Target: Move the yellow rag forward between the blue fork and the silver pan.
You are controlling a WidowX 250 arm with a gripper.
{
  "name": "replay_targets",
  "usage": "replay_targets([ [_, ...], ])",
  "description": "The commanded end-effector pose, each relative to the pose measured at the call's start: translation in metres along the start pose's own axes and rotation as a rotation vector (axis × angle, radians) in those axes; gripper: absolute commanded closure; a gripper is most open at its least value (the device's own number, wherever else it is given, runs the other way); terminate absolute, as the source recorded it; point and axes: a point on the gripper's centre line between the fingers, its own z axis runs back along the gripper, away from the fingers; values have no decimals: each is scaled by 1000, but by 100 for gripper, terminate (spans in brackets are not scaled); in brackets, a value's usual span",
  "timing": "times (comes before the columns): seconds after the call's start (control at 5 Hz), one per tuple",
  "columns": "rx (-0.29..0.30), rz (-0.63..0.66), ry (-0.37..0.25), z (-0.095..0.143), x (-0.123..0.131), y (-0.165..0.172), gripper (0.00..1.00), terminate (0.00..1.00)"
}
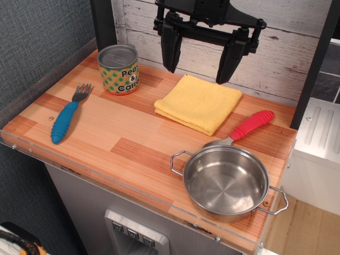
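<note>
My gripper is to close and press down on the middle (198, 103) of the folded yellow rag next. I will then slide the rag over the table to between the blue fork and the silver pan (227, 181).
The yellow rag (198, 103) lies folded flat at the back middle of the wooden table. The blue fork (67, 116) lies at the left, its grey head pointing to the back. The silver pan (227, 181) stands empty at the front right, with two wire loop handles. My gripper (197, 73) hangs open above the rag's far edge, its two black fingers spread wide and not touching the cloth. It holds nothing.
A printed tin can (119, 69) stands at the back left. A red-handled utensil (246, 128) lies between the rag and the pan, its head against the pan's rim. A white plank wall (287, 48) backs the table. A clear rim (106, 178) edges the front.
</note>
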Motion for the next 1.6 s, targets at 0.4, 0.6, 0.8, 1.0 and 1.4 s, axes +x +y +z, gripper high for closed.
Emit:
replay_targets([
  [0.4,0,-2,-37,-29,41,-7,0,0],
  [0.6,7,0,-61,-45,60,-7,0,0],
  [0.8,21,-23,-79,-63,79,-8,0,0],
  [1.0,25,-24,-139,-75,94,-6,0,0],
  [1.4,-9,-92,-147,-96,111,-5,100,0],
])
